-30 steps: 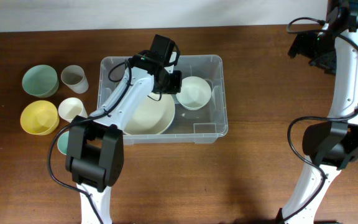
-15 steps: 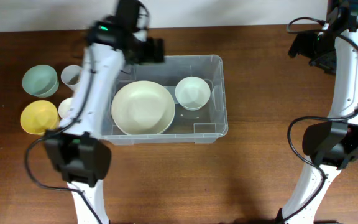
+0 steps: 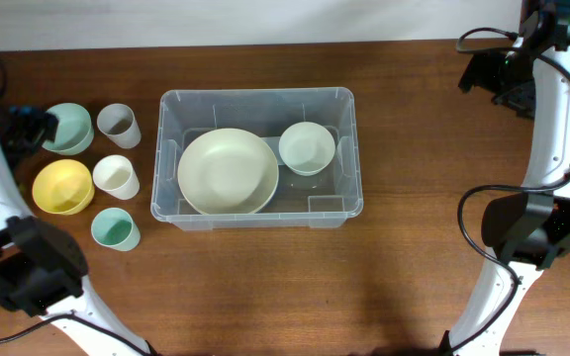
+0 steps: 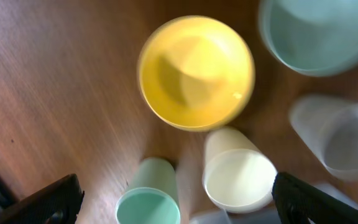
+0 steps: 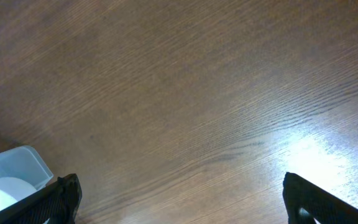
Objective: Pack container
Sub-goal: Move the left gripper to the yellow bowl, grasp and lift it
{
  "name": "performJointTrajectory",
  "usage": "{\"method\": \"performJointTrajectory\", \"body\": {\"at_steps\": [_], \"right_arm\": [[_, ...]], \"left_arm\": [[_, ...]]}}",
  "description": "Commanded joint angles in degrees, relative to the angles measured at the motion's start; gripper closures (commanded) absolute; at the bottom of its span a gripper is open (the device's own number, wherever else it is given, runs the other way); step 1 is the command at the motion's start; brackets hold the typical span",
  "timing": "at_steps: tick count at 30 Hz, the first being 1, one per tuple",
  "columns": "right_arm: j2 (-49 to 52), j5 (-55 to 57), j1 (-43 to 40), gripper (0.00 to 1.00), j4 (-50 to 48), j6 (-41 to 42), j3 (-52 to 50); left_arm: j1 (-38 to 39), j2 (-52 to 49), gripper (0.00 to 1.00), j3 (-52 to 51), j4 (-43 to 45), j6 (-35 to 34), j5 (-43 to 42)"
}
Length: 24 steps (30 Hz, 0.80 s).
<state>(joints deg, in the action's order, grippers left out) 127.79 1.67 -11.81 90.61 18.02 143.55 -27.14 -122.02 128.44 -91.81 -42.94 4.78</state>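
My left gripper grabs the yellow bowl [image 4: 196, 71] by one side of its rim next, so its base stays free to nest in the container's small white bowl.
The clear plastic container [image 3: 356, 148] stands mid-table. Inside it lie a large cream bowl [image 3: 228, 171] and a small white bowl [image 3: 308, 147]. My left gripper [image 3: 30, 129] hangs at the far left beside a teal bowl [image 3: 65, 128]. In the left wrist view it [image 4: 178, 202] is open and empty above a yellow bowl [image 4: 196, 71], a cream cup [image 4: 238, 174] and a teal cup [image 4: 149, 199]. My right gripper [image 3: 491, 81] is raised at the back right. It [image 5: 182, 199] is open over bare wood, with the container's corner [image 5: 11, 171] at the left edge.
Left of the container stand a grey cup [image 3: 118, 125], the yellow bowl [image 3: 62, 186], the cream cup [image 3: 115, 176] and the teal cup [image 3: 113, 228]. The table's back edge meets a white wall.
My left gripper opened, left the small white bowl in the container, and swung out to the far left over the bowls and cups. The right arm has not moved.
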Motion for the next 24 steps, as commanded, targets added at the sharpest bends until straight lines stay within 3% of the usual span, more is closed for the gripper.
{"method": "performJointTrajectory", "body": {"at_steps": [1, 8, 14, 19, 22, 24], "right_arm": [[0.5, 0.9, 0.2, 0.01, 0.0, 0.4, -0.2], [0.5, 0.9, 0.2, 0.01, -0.1, 0.4, -0.2], [0.5, 0.9, 0.2, 0.01, -0.1, 0.4, -0.2], [0.5, 0.9, 0.2, 0.01, 0.0, 0.4, -0.2], [0.5, 0.9, 0.2, 0.01, 0.0, 0.4, -0.2], [0.5, 0.9, 0.2, 0.01, 0.0, 0.4, -0.2]], "left_arm": [[-2.7, 1.0, 0.01, -8.4, 4.3, -2.9, -0.1], [-4.3, 1.0, 0.01, -23.5, 16.0, -2.9, -3.1], [-4.3, 1.0, 0.10, -31.3, 22.7, -2.9, -3.1], [-4.3, 1.0, 0.11, -36.7, 26.6, -2.9, -3.0], [-4.3, 1.0, 0.34, -37.4, 27.4, -2.9, -3.0], [-4.3, 1.0, 0.63, -37.4, 27.7, -2.9, -3.1]]}}
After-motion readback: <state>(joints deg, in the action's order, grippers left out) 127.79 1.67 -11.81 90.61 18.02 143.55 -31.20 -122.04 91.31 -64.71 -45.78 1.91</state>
